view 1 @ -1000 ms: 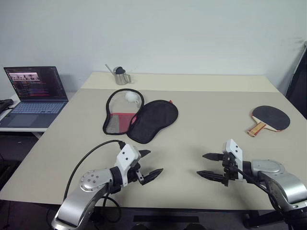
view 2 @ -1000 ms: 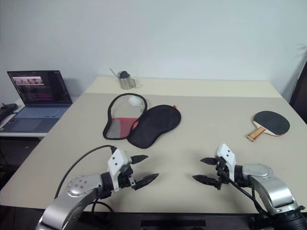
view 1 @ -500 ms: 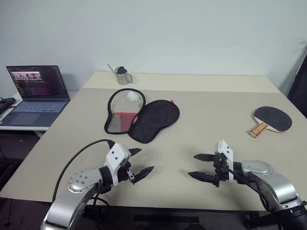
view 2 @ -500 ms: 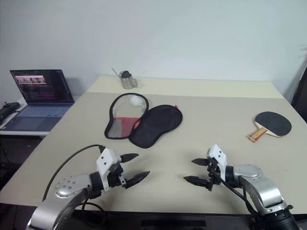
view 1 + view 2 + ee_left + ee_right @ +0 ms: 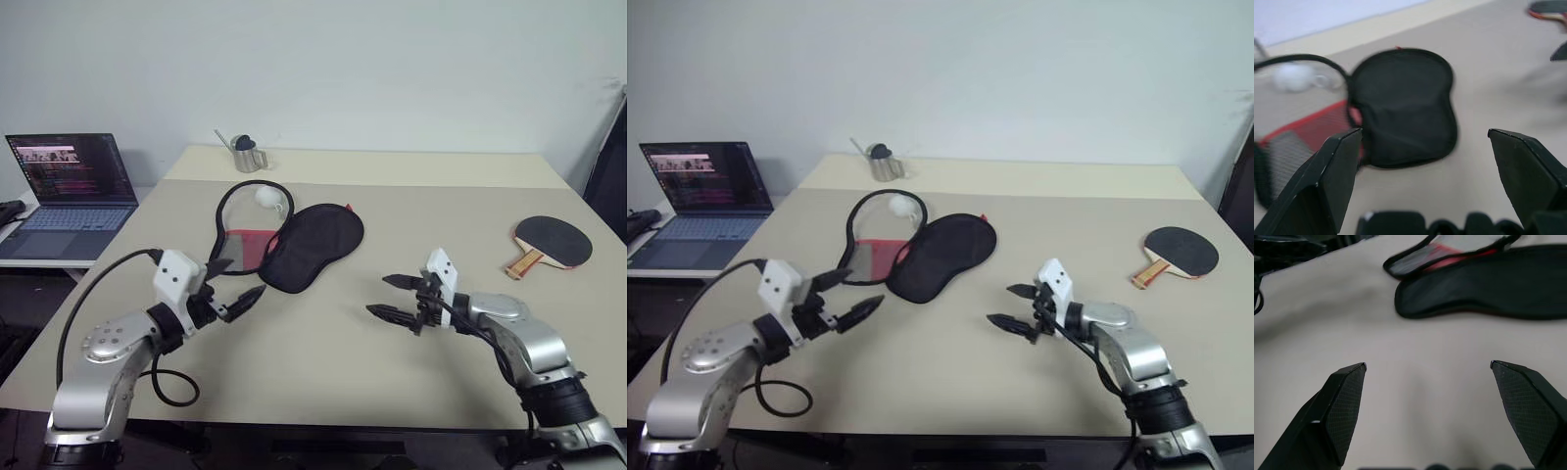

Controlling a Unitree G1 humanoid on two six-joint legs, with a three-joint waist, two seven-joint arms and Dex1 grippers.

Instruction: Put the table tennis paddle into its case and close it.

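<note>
My right gripper will next grab the open case by its black half, to shift it to the right; it's too early to grab the paddle by its handle (image 5: 524, 262).
The case (image 5: 312, 245) lies unzipped and spread flat at the table's middle left. Its black flap is on the right, and its red and mesh half (image 5: 242, 247) with a white pompom (image 5: 266, 196) is on the left. The table tennis paddle (image 5: 554, 242) rests black face up near the right edge, with its handle toward me. My left gripper (image 5: 238, 281) hovers open just in front of the case's near left end, pointing at it; the left wrist view shows the case (image 5: 1400, 105) ahead. My right gripper (image 5: 378, 295) hangs open to the right of the case and well left of the paddle, holding nothing.
A metal cup (image 5: 247, 155) stands at the back behind the case. An open laptop (image 5: 69, 181) sits on a lower side desk to the left. The table's front edge (image 5: 323, 423) runs just behind both arms.
My left gripper has risen and swung left, nearer the case's near end. The right gripper moved forward and left toward the table's middle. Both stayed open.
</note>
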